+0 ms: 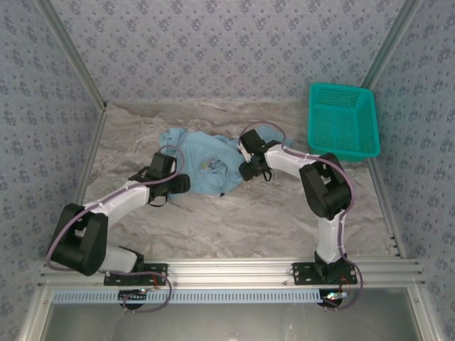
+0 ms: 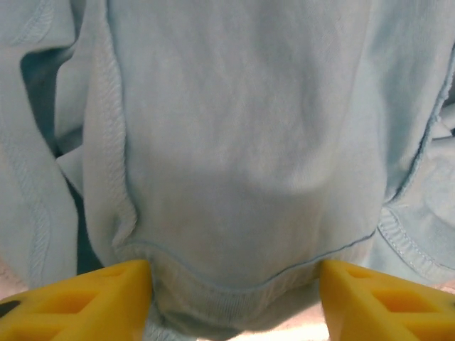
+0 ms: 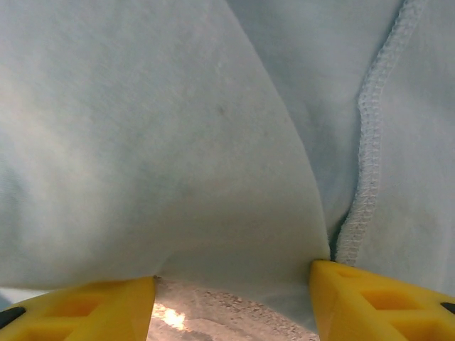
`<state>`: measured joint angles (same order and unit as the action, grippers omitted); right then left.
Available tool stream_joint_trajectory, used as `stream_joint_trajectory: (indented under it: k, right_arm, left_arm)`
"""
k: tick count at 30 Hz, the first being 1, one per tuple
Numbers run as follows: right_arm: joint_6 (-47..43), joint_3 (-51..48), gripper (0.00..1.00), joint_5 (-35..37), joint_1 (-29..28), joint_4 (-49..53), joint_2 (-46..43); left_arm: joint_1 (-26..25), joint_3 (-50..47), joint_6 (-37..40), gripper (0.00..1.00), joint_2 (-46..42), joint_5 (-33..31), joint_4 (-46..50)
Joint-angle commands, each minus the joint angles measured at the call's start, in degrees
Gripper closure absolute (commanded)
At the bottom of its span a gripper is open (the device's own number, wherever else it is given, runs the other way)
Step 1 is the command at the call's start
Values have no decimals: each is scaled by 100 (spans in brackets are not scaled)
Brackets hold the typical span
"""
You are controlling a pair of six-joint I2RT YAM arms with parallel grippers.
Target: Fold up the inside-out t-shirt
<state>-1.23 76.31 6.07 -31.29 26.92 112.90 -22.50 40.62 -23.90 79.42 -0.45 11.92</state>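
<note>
The t-shirt's edge fold [image 3: 240,278] beside its stitched seam [image 3: 366,142], opposite my left gripper, needs to be picked up next by my right gripper. This will stretch the t-shirt flat for folding.
The light blue inside-out t-shirt [image 1: 206,160] lies crumpled on the table's middle. My left gripper [image 1: 179,183] is at its left edge and my right gripper [image 1: 247,169] at its right edge. In the left wrist view the shirt [image 2: 234,142] hangs close in front, and a ribbed hem bulges between the spread yellow fingers [image 2: 106,291] of the left gripper [image 2: 234,298], which is open. In the right wrist view a fold of the shirt [image 3: 178,142] drapes across the gap of the right gripper [image 3: 233,302], also open, with bare table under the cloth. A stitched seam [image 3: 366,142] runs at the right.
A teal mesh basket [image 1: 343,121] stands at the back right corner. The marbled table [image 1: 249,220] is bare between the shirt and the arm bases. Patterned walls close in the left, back and right sides.
</note>
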Motion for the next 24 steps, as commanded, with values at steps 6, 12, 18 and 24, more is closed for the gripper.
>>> stream_joint_trajectory:
  k: [6, 12, 18, 24]
  right_arm:
    - [-158, 88, 65, 107, 153, -272, 92]
    - [-188, 5, 96, 151, 185, -307, -146]
    - [-99, -360, 100, 142, 355, -268, -1251]
    - [246, -518, 100, -201, 791, -617, -3541]
  left_arm:
    - [31, 299, -45, 61, 304, 206, -530]
    - [29, 359, -12, 89, 307, 239, -505]
    - [27, 321, 22, 100, -589, 33, -260]
    - [20, 619, -93, 100, -2346, -306, -303]
